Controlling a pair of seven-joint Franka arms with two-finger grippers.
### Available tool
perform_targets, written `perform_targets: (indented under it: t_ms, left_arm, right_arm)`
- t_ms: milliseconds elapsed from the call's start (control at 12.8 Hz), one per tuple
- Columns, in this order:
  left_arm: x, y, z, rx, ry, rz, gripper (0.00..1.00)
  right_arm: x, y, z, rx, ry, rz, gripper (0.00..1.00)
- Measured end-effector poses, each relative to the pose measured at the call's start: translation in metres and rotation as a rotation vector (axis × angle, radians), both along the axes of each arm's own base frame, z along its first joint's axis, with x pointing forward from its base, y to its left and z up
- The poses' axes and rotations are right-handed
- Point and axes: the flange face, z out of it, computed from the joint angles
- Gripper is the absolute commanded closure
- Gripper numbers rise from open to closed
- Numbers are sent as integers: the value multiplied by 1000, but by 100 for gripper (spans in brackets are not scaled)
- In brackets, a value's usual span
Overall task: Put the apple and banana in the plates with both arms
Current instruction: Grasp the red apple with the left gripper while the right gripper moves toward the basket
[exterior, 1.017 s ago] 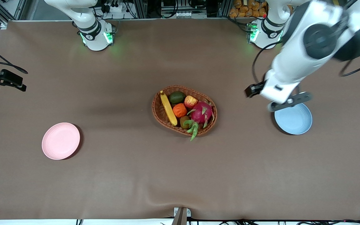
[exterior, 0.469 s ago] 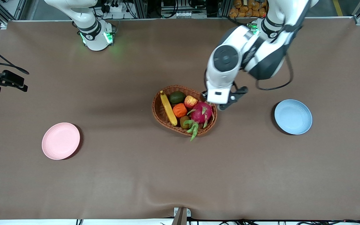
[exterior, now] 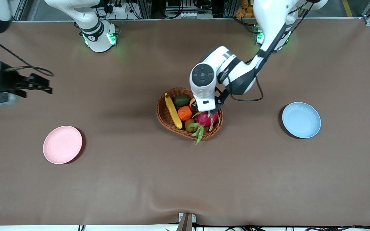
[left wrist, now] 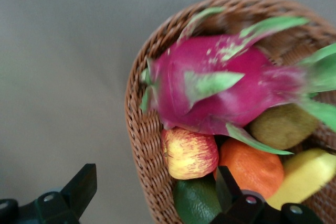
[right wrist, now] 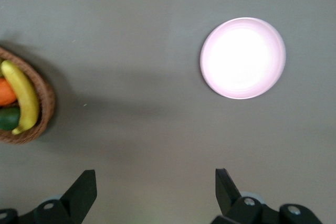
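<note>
My left gripper should next grab the apple by its rounded red-and-yellow sides, and then place the apple in a plate (exterior: 301, 119).
The apple (left wrist: 189, 153) lies in the wicker basket (exterior: 164, 118) between the dragon fruit and the avocado. In the front view my left hand covers it. The banana (exterior: 173, 111) lies along the basket's edge toward the right arm's end and also shows in the right wrist view (right wrist: 22, 98). My left gripper (exterior: 209, 107) is open over the basket; in the left wrist view (left wrist: 152, 190) it straddles the basket rim (left wrist: 142, 145) close to the apple. My right gripper (exterior: 40, 85) is open and empty over bare table, its wrist view (right wrist: 153, 192) showing the pink plate (right wrist: 242, 58).
The pink plate (exterior: 62, 144) sits toward the right arm's end, the blue plate (exterior: 301, 120) toward the left arm's end. Both are empty. The basket also holds a dragon fruit (exterior: 207, 118), an orange fruit (exterior: 184, 113), an avocado (exterior: 181, 100) and a kiwi (exterior: 189, 125).
My left arm has swung from over the blue plate to over the basket, above the apple. My right gripper has moved a little inward from the table's edge.
</note>
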Motion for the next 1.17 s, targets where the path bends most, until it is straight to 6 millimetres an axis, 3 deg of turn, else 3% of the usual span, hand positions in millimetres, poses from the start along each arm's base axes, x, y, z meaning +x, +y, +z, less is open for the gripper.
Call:
perform_targets:
  t_ms: [156, 547, 1017, 1173]
  left_arm:
    - [-3, -8, -16, 3, -4, 43, 0]
    - [-1, -13, -35, 33, -61, 137, 0]
    - [-1, -12, -63, 48, -43, 161, 0]
    - [-1, -13, -69, 48, -40, 161, 0]
  right_arm:
    - [-3, 24, -13, 0, 29, 31, 0]
    - [-10, 29, -17, 40, 87, 34, 0]
    - [-17, 63, -22, 41, 111, 95, 0]
    - [-19, 65, -28, 39, 124, 98, 0]
